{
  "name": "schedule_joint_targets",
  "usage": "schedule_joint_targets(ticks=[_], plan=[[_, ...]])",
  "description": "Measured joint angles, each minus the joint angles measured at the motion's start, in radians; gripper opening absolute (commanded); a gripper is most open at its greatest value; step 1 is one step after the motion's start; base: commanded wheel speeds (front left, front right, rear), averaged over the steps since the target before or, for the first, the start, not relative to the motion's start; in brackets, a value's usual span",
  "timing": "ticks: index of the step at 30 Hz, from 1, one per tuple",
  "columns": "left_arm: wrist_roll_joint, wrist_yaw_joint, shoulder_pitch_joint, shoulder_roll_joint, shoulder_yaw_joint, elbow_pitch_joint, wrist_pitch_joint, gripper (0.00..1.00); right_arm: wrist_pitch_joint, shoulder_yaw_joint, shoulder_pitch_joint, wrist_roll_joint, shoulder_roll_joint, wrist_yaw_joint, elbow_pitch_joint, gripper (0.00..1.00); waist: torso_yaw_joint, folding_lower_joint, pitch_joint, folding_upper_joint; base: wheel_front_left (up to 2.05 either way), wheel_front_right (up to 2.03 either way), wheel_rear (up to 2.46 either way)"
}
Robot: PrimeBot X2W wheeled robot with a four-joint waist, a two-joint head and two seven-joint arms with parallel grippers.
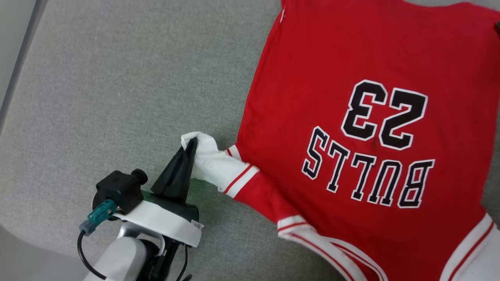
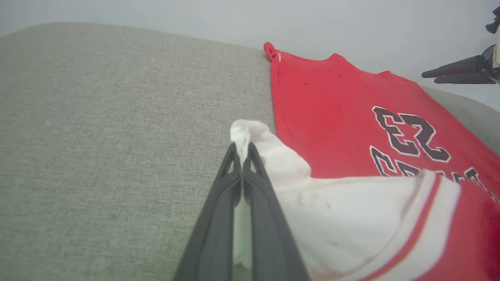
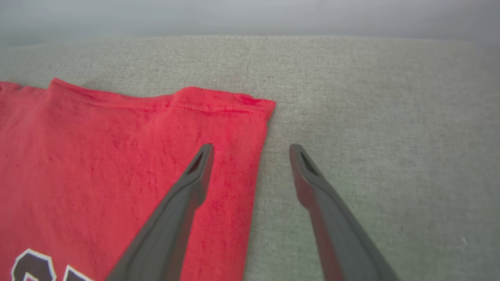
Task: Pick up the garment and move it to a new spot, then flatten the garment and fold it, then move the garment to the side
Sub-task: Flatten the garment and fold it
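Next, my right gripper grabs the jersey by the corner of its red hem (image 3: 265,108) to flatten and fold it.
The garment (image 1: 351,62) is a red jersey with black "BULLS 23" lettering, spread flat on the grey table, print up, its hem at the far side. My left gripper (image 1: 192,145) is shut on the end of its white sleeve (image 1: 213,164), pulled out to the left; the wrist view shows the white cloth pinched between the fingertips of the left gripper (image 2: 242,150). My right gripper (image 3: 252,150) is open above the hem's right corner (image 3: 250,105), one finger over red cloth, the other over bare table. The right gripper (image 2: 457,72) also appears at the left wrist view's upper right edge.
The grey fabric tabletop (image 1: 117,97) stretches wide to the left of the jersey. Its rounded near-left edge (image 1: 23,238) lies close to my left arm. A pale floor strip (image 1: 11,47) runs along the table's left side.
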Motion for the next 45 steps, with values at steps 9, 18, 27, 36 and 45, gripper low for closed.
schedule_joint_targets(ticks=[9, 18, 27, 36, 45], plan=[[0.010, -0.026, -0.042, -0.010, -0.010, 0.011, -0.019, 0.00, 0.142, -0.029, -0.082, -0.036, 0.018, 0.000, 0.067, 1.00, 0.036, -0.0002, 0.099, 0.0000, 0.00, 0.00, 0.00], [0.009, -0.031, -0.041, -0.016, -0.019, 0.042, -0.022, 0.00, 0.211, -0.050, -0.059, -0.075, 0.023, 0.000, 0.069, 0.00, 0.035, -0.0002, 0.059, 0.0000, 0.00, 0.00, 0.00], [-0.016, 0.005, 0.029, 0.012, 0.001, 0.083, 0.007, 0.00, 0.158, 0.051, 0.062, -0.029, -0.050, 0.000, -0.019, 0.00, 0.003, -0.0003, -0.074, 0.0000, 0.00, 0.00, 0.00], [-0.057, 0.079, 0.165, 0.069, 0.056, 0.094, 0.044, 0.00, 0.149, 0.102, 0.492, 0.153, -0.116, 0.000, -0.297, 0.00, -0.108, -0.0004, -0.271, 0.0000, 0.00, 0.00, 0.00], [-0.080, 0.121, 0.240, 0.098, 0.074, 0.074, 0.082, 0.00, 0.138, -0.012, 0.967, 0.201, -0.001, 0.000, -0.570, 0.00, -0.223, -0.0005, -0.378, 0.0001, 0.00, 0.00, 0.00]])
